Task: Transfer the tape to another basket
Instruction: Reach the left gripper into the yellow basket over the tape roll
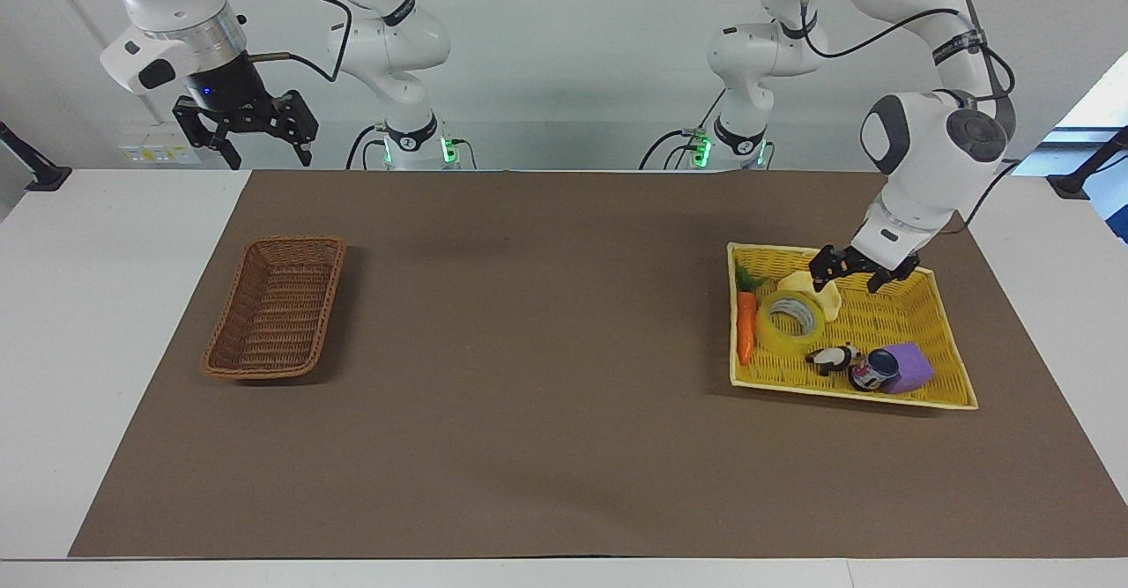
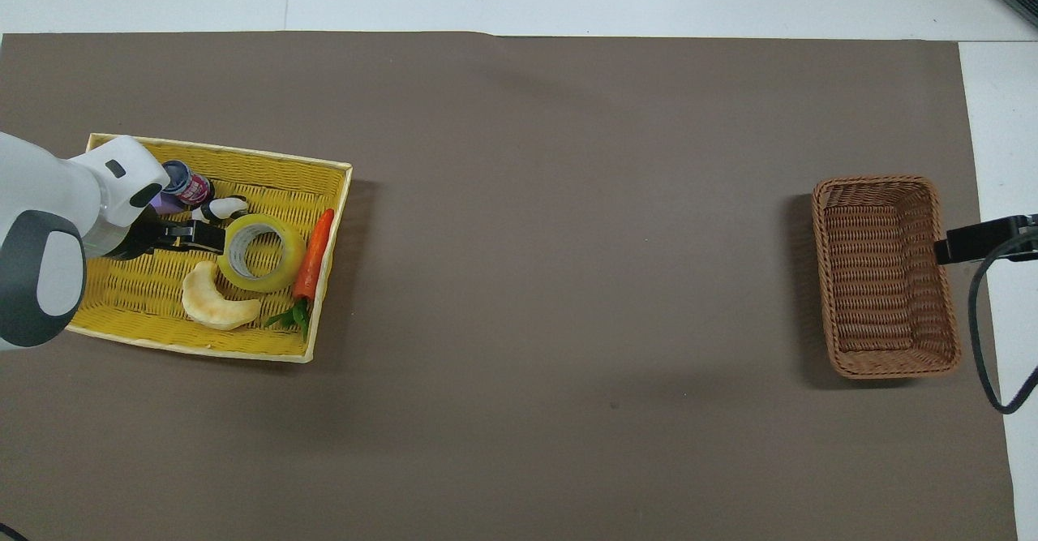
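Observation:
The robot's left hand will next take hold of the tape by the side of the ring opposite the carrot, because the carrot lies against the tape.
The tape, a translucent yellow roll with a grey-white core, lies flat in the bright-yellow basket toward the left arm's end of the table. It also shows in the overhead view. My left gripper is open and empty, low over the yellow basket beside the tape, above one end of the pale crescent toy. In the overhead view the left gripper sits at the tape's edge. The dark-brown wicker basket stands empty toward the right arm's end. My right gripper is open and waits high up.
The yellow basket also holds an orange carrot, a panda figure, a small can and a purple block. The carrot lies against the tape. The brown basket stands near the mat's edge.

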### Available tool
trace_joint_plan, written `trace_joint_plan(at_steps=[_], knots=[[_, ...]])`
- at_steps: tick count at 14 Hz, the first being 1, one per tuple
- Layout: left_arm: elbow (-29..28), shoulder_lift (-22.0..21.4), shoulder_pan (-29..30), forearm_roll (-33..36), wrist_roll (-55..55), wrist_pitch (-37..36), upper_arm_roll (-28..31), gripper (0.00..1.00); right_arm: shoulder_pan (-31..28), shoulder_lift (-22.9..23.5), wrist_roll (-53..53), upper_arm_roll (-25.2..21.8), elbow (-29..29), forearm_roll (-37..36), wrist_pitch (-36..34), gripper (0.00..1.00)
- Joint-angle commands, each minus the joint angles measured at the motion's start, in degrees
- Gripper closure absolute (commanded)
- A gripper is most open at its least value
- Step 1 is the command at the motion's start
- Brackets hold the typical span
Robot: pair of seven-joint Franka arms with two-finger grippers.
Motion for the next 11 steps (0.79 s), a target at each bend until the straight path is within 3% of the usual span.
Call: trace_joint_plan(at_steps=[1, 5, 10, 11], knots=[[-1.0, 2.4, 0.3, -0.7, 0.9, 3.5, -0.3, 0.00, -0.3, -0.4, 0.8, 0.3, 0.1, -0.3, -0.6, 0.00], [-1.5, 5.3, 0.1, -0.7, 0.6, 5.9, -0.3, 0.00, -0.3, -0.4, 0.8, 0.3, 0.1, -0.3, -0.6, 0.00], [-5.5, 5.6, -0.2, -0.7, 0.8, 11.4, -0.3, 0.00, -0.3, -0.4, 0.8, 0.3, 0.1, -0.3, -0.6, 0.00], [-5.6, 5.7, -0.2, -0.7, 0.7, 11.5, -0.3, 0.04, -0.5, -0.4, 0.9, 0.3, 0.1, -0.3, -0.6, 0.00]])
